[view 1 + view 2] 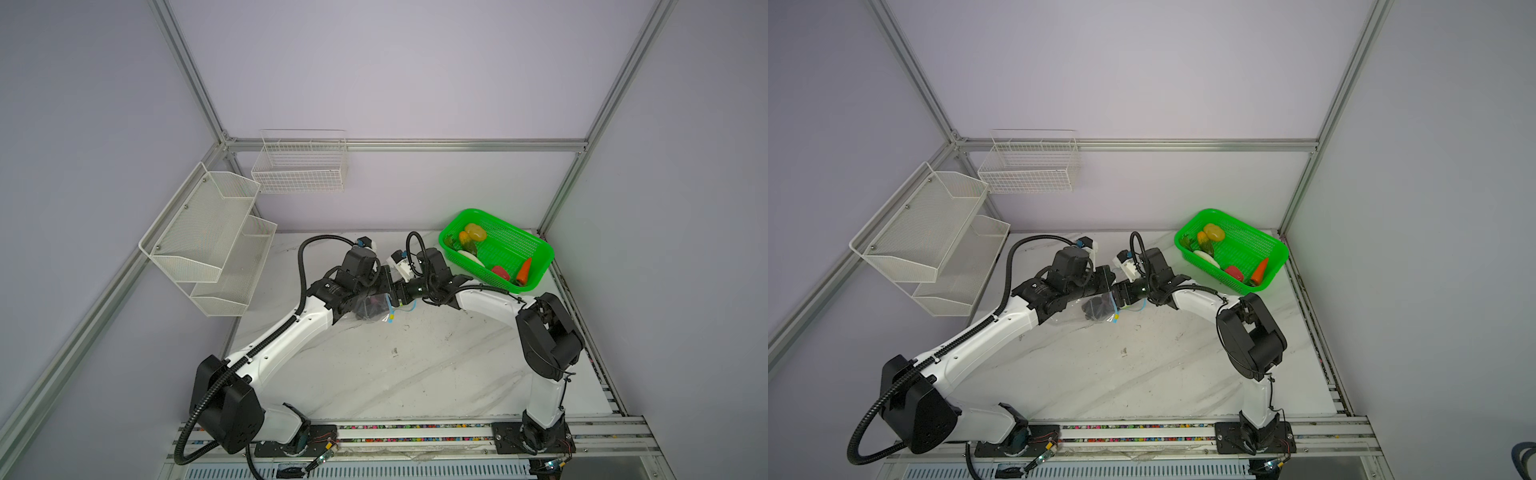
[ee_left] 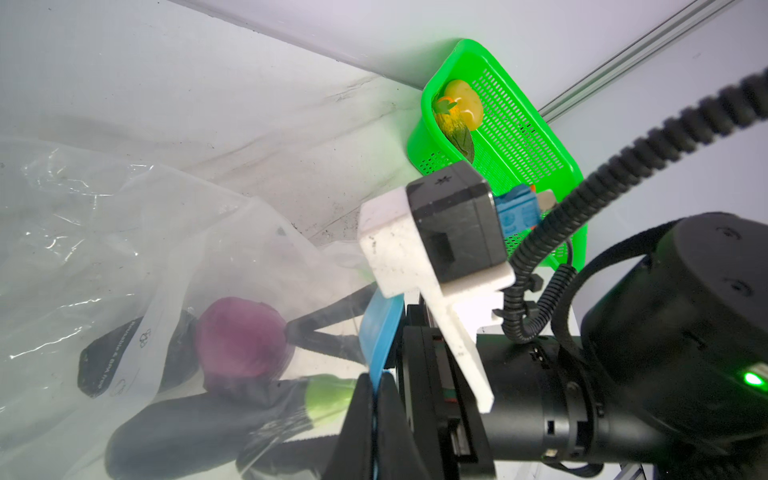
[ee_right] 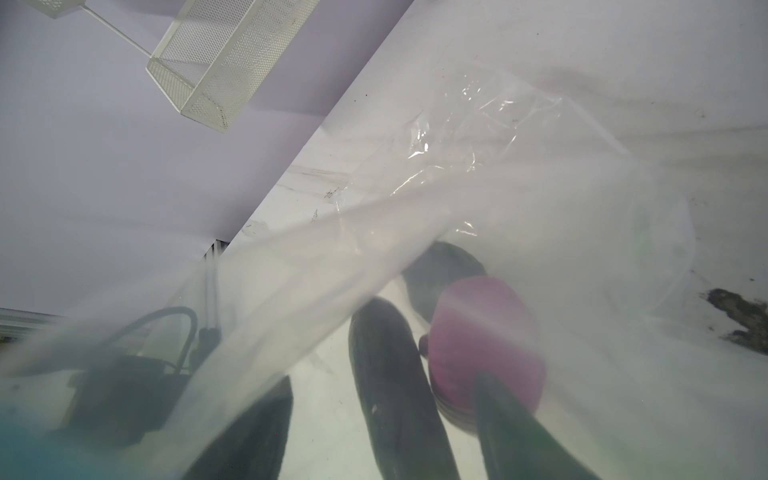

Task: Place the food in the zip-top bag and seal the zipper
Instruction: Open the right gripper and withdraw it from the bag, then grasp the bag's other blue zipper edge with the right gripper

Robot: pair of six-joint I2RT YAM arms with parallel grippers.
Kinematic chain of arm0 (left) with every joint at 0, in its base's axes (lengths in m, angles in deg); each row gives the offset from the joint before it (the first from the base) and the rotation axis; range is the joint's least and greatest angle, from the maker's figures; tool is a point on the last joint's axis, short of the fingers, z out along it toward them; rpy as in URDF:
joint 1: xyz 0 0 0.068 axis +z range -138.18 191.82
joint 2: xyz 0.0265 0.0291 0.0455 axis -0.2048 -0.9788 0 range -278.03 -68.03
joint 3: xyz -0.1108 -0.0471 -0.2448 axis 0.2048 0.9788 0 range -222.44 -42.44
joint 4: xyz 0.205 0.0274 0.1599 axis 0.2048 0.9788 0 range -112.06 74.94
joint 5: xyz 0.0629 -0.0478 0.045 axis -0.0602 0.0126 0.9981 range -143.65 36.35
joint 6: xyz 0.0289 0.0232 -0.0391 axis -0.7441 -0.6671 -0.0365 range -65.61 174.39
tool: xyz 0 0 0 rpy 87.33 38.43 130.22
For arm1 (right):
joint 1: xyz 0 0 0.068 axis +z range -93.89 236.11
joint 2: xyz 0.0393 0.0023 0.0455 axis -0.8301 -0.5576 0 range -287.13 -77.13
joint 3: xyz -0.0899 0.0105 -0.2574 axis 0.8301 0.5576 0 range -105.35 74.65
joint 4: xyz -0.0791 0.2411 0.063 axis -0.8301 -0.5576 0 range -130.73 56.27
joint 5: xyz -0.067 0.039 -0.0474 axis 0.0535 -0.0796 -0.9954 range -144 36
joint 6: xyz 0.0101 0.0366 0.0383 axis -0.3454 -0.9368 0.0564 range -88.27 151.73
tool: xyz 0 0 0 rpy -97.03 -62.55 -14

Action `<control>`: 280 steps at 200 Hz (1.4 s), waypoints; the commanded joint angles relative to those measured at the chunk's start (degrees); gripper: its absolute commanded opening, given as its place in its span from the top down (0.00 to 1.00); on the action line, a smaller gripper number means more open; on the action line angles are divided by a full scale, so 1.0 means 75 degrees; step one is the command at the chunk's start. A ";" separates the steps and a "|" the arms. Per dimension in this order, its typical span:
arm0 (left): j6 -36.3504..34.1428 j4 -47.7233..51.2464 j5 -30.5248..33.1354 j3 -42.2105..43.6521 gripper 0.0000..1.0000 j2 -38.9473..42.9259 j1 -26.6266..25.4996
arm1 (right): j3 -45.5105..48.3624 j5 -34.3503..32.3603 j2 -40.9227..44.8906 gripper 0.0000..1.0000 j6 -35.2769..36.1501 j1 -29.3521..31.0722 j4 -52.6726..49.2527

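I will use my right gripper to grab the zip-top bag (image 1: 365, 311) by its blue zipper edge opposite my left gripper, which leaves the yellow slider free, so food can settle inside.
The clear zip-top bag (image 1: 365, 311) lies mid-table between both arms. My left gripper (image 2: 374, 399) is shut on its blue zipper (image 2: 380, 328), holding the mouth up; the yellow slider (image 1: 392, 319) hangs at the strip's near end. My right gripper (image 3: 382, 376) reaches inside the bag, its jaws spread wide. Between its fingers (image 3: 511, 424) lies a dark eggplant-like piece (image 3: 390, 395), untouched on one side. A purple round piece (image 3: 486, 345) and another dark piece (image 2: 137, 357) rest beside it in the bag. More food, yellow (image 1: 475, 232), white (image 1: 469, 257), red (image 1: 500, 272) and a carrot (image 1: 524, 269), sits in the basket.
The green perforated basket (image 1: 536, 245) stands at the back right corner of the marble table (image 1: 415, 374). White mesh shelves (image 1: 208, 232) and a wire basket (image 1: 299, 166) hang on the left and back walls. Metal frame rails border the table.
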 commanded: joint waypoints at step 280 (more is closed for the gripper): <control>0.0074 -0.0163 0.0049 0.0168 1.00 0.0131 -0.0021 | 0.3898 -0.2174 0.2408 0.62 -0.6019 0.0008 0.2860</control>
